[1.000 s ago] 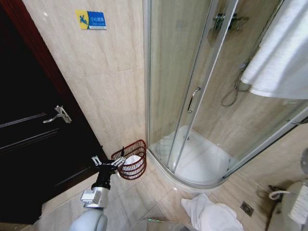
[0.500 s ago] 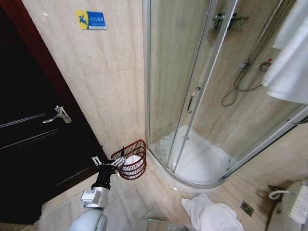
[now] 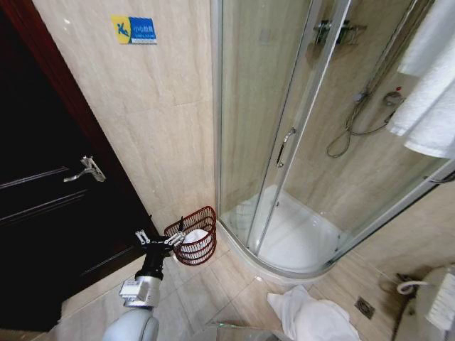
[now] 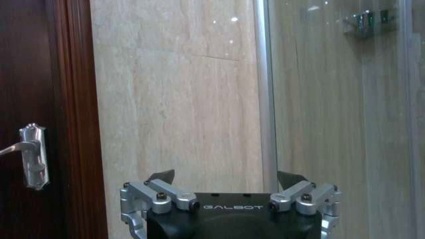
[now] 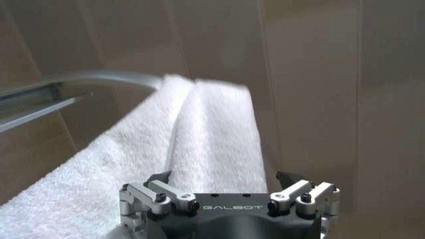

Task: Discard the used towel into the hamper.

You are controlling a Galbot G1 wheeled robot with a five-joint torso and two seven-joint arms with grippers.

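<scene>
The hanging towel needs to go into the hamper, so my right gripper will grab it next by its draped fold (image 5: pixel 216 149).
The hamper (image 3: pixel 202 250), a dark red open-weave basket, stands on the floor against the tiled wall beside the shower, with white cloth (image 3: pixel 197 239) inside it. My left gripper (image 3: pixel 159 239) hovers open just left of its rim; in the left wrist view the left gripper (image 4: pixel 226 177) faces the wall with nothing between its fingers. A white towel (image 3: pixel 431 85) hangs at the upper right. In the right wrist view that towel (image 5: pixel 199 134) is draped over the shower's metal rail (image 5: pixel 79 82). My right gripper (image 5: pixel 224 175) stands open right against it, its fingers either side of the fold.
A second white towel (image 3: pixel 311 317) lies crumpled on the floor in front of the shower tray (image 3: pixel 298 241). The glass shower door (image 3: pixel 284 142) stands right of the hamper. A dark wooden door (image 3: pixel 50 213) with a lever handle (image 3: pixel 87 169) is on the left.
The hanging towel has shifted right in the head view, uncovering the shower tap behind it. The left arm and the hamper have not moved.
</scene>
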